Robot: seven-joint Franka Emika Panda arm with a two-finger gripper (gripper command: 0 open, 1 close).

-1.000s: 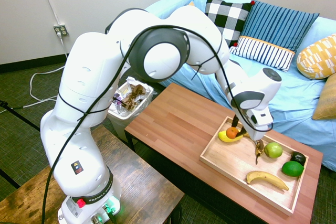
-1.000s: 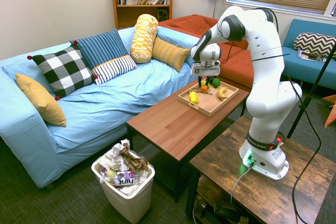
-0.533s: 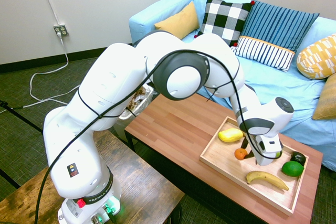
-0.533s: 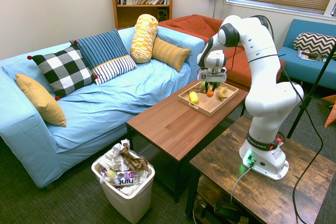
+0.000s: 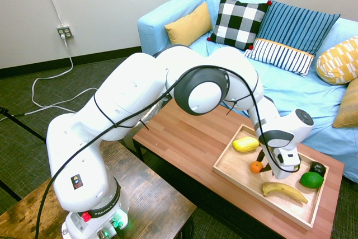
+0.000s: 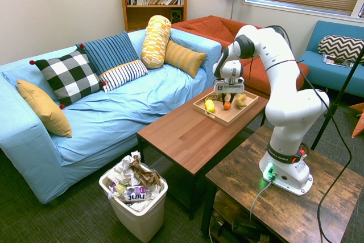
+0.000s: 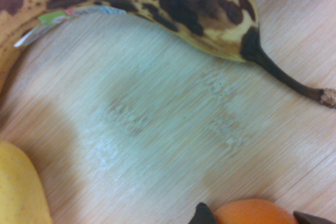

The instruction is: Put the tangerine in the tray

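Note:
The tangerine [image 5: 256, 166] [image 7: 253, 212] is low over the tray's pale wooden bottom, inside the tray's rim. My gripper will release the tangerine now, and it would stay in the tray.
The tangerine [image 5: 256, 166] is small, round and bright orange, and sits low in the middle of the pale wooden tray [image 5: 232, 173], at or just above its floor. My gripper [image 5: 263, 165] reaches down into the tray and is shut on the tangerine. From the other side, the tangerine [image 6: 227, 105] shows under the gripper [image 6: 227, 102], inside the tray [image 6: 224, 116]. In the wrist view the tangerine [image 7: 253, 212] sits close over the tray floor [image 7: 173, 124].
Also in the tray are a yellow oblong fruit [image 5: 246, 144], a banana [image 5: 284, 191], a green lime [image 5: 311, 179] and a dark fruit [image 5: 318, 168]. The tray rests on the reddish-brown table [image 5: 190, 132]. A spotted banana [image 7: 173, 3] lies close in the wrist view.
The gripper has carried the tangerine from beside the yellow fruit down into the middle of the tray. Over the last half second it sank only slightly.

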